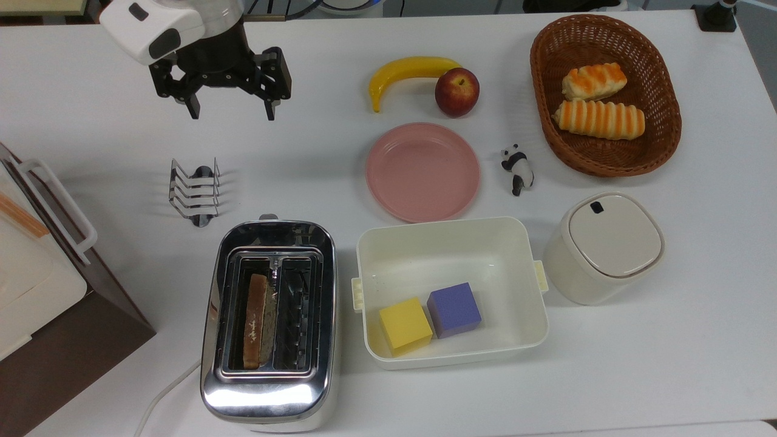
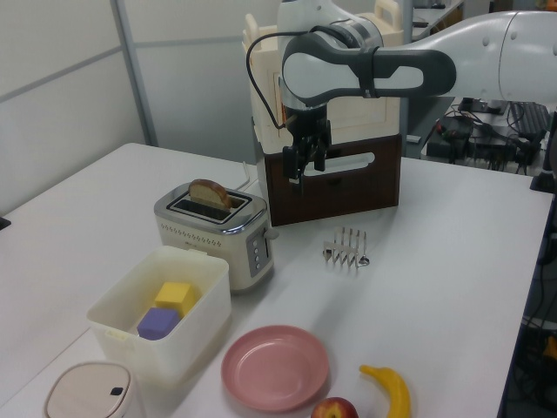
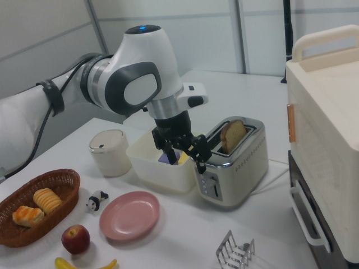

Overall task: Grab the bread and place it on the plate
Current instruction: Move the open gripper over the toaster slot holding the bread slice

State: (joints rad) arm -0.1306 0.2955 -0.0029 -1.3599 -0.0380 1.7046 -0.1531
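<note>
The sides of the toaster slot close in the lower half of the bread, so the robot's gripper will next grab the bread's top edge that sticks out.
The bread (image 1: 256,321) stands upright in the left slot of a chrome toaster (image 1: 267,394), its top poking out (image 2: 209,193) (image 3: 232,136). The pink plate (image 1: 423,172) lies empty on the white table, to the top view's upper right of the toaster (image 2: 275,366) (image 3: 130,215). My gripper (image 1: 231,112) hangs open and empty in the air at the top view's upper left, beyond the toaster and well left of the plate (image 2: 306,167) (image 3: 185,164).
A wire toast rack (image 1: 195,191) stands between gripper and toaster. A white tub (image 1: 364,243) with two cubes sits beside the toaster. Banana (image 1: 407,71), apple (image 1: 456,91), panda figure (image 1: 517,169), roll basket (image 1: 540,73) and lidded pot (image 1: 601,246) surround the plate. An oven-like box (image 1: 36,273) lines the top view's left edge.
</note>
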